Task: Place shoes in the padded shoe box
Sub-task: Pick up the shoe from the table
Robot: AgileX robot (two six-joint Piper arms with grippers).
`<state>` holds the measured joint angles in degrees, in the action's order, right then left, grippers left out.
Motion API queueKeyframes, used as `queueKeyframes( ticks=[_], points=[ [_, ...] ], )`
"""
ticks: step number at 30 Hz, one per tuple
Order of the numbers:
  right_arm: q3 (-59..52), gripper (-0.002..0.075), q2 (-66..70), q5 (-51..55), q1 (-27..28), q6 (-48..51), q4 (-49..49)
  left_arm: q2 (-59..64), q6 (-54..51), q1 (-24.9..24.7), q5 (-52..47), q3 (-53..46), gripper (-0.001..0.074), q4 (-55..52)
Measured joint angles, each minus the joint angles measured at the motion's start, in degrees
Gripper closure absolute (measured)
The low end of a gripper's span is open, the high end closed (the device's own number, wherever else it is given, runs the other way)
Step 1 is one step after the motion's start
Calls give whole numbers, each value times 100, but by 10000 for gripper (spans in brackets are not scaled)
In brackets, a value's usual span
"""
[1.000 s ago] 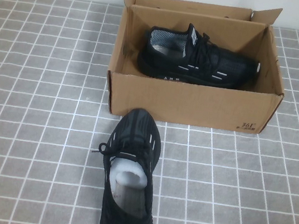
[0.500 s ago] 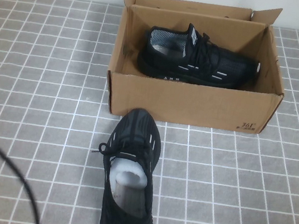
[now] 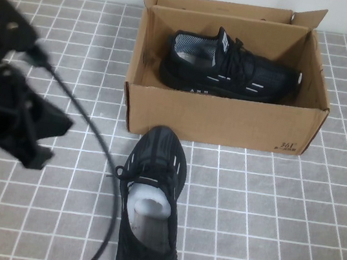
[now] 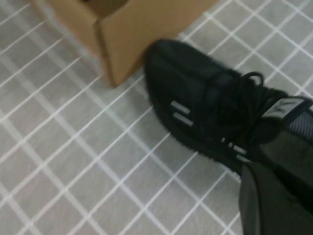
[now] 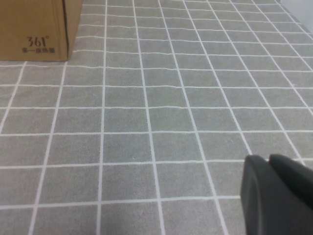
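The sneaker's body point(image 3: 158, 157) is broad and the thin tongue stands up at the sneaker's opening, so my left gripper should grab the sneaker by its tongue point(image 3: 150, 196) next.
The brown cardboard shoe box point(image 3: 220, 121) stands open at the back middle of the table. One black sneaker point(image 3: 231, 70) stands upright inside it. The other black sneaker point(image 3: 149, 205) stands on the table in front of the box, toe almost at the box's front wall. My left gripper point(image 3: 48, 140) hovers blurred to the left of this shoe, apart from it. In the left wrist view the shoe point(image 4: 210, 103) lies close ahead of the gripper point(image 4: 274, 196), beside a box corner point(image 4: 132, 29). My right gripper point(image 5: 269, 159) is shut and empty low over the tiles, out of the high view.
The table is covered with a grey cloth with white grid lines point(image 3: 278, 217). The left arm's black cable point(image 3: 100, 158) hangs across the table to the left of the loose shoe. The box corner printed "361" point(image 5: 34, 29) shows in the right wrist view.
My left arm has come in from the left edge and moved rightward and toward the back, closer to the loose shoe. Both shoes and the box have not moved.
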<state>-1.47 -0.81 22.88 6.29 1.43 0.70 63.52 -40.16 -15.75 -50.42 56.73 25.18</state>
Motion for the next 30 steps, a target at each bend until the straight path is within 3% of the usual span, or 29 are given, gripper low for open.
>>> queueKeyframes(
  ticks=[5,12,17,30],
  points=[
    [0,734,0,0,0,0,0,525,-238,-681,-38,358,612,-40],
    [0,734,0,0,0,0,0,1095,-274,-1733,267,405,391,-868],
    [0,734,0,0,0,0,0,1532,-274,-2066,723,405,362,-1475],
    [0,734,0,0,0,0,0,2606,-257,-2113,1297,405,358,-1575]
  ],
)
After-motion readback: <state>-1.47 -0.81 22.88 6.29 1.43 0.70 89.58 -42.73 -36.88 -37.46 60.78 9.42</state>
